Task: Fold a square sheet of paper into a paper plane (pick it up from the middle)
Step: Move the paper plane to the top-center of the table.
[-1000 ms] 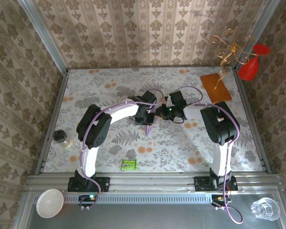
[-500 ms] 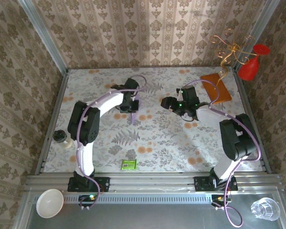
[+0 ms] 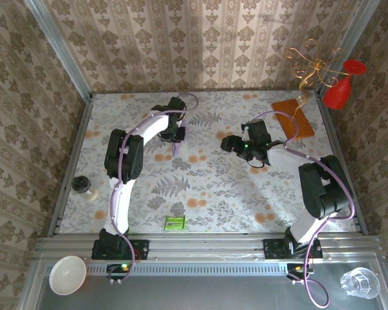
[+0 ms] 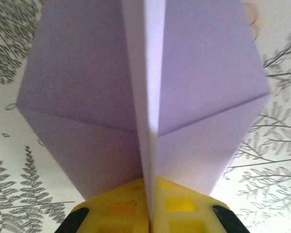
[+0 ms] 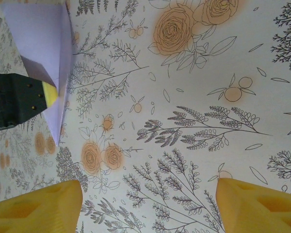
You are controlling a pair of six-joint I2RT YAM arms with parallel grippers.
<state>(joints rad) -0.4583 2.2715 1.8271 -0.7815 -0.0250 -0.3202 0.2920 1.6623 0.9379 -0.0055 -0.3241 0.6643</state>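
The spread wings of the paper plane (image 3: pixel 176 146) lie low on the floral cloth, so it is time for my left gripper to open now and release it.
The paper plane (image 4: pixel 87 87) is a pale lavender dart with a raised centre fold and two spread wings. My left gripper (image 4: pixel 150 213) is shut on that fold, yellow pads pressed to either side. From above, the left gripper (image 3: pixel 174 134) holds the plane (image 3: pixel 176 146) over the far left-centre of the table. My right gripper (image 3: pixel 226 143) is open and holds nothing, right of the plane and apart from it. In the right wrist view its yellow fingers (image 5: pixel 34 208) stand wide over the floral cloth, with the plane (image 5: pixel 43 43) at the upper left.
An orange-brown board (image 3: pixel 293 118) lies at the back right beside a gold wire ornament (image 3: pixel 310 68) and a red vase (image 3: pixel 341 90). A green packet (image 3: pixel 174 223) lies near the front edge. A small dark-capped object (image 3: pixel 84 187) stands at the left edge.
Both grippers met at the table's centre around the plane. The right gripper opened, let go and drew back right. The left carried the plane back and to the left.
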